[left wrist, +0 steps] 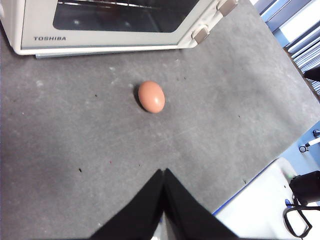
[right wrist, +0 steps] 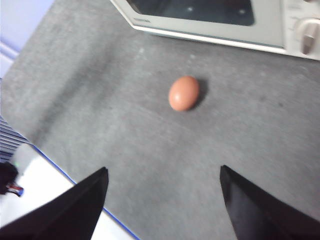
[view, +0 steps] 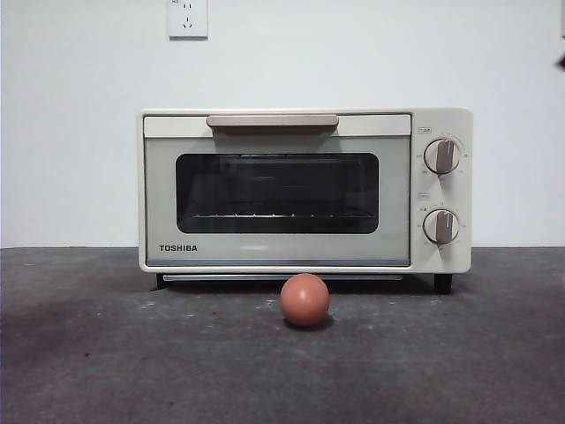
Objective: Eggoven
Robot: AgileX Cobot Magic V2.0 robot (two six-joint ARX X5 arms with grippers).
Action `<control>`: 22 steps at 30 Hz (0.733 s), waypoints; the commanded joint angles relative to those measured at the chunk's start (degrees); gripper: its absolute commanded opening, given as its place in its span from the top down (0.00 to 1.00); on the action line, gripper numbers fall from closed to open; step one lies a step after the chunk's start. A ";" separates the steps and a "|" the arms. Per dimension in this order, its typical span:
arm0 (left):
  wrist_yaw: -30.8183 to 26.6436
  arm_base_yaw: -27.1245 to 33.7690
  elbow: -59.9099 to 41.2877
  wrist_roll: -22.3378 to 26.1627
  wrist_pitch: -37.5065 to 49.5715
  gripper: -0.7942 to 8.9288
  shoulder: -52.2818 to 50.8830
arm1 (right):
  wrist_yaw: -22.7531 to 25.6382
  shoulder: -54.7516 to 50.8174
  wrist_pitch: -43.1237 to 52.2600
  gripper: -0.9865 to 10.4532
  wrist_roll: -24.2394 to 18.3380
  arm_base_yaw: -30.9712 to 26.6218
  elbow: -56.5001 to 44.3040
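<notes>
Next, my right gripper grabs the egg around its rounded middle (view: 305, 299) (right wrist: 184, 93) to get the egg onto the oven's wire rack.
A small reddish-brown egg (view: 305, 299) lies on the dark grey table just in front of the cream TOSHIBA toaster oven (view: 305, 190). The oven door is closed, with its tan handle (view: 272, 120) along the top and two knobs (view: 440, 156) on the right. The egg also shows in the left wrist view (left wrist: 151, 96) and in the right wrist view (right wrist: 184, 93). My left gripper (left wrist: 163, 172) is shut and empty, above the table short of the egg. My right gripper (right wrist: 164, 172) is open and empty, also back from the egg.
The grey table (view: 106, 353) runs to a white wall with a socket (view: 187, 18). The table's front edge shows in both wrist views, with a white surface (left wrist: 260, 200) beyond it. A black arm tip (view: 561, 60) shows at the front view's right edge.
</notes>
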 commanded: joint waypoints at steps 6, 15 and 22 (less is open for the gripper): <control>-0.15 -0.13 1.05 0.61 2.19 0.91 0.52 | 9.73 12.37 13.75 0.60 11.61 11.93 0.96; -0.15 -0.13 1.05 0.68 2.21 0.91 0.59 | 20.72 29.07 28.35 0.60 19.26 21.38 1.05; -0.15 -0.15 1.05 0.66 2.19 0.91 0.59 | 25.75 42.97 30.05 0.60 20.06 24.28 6.71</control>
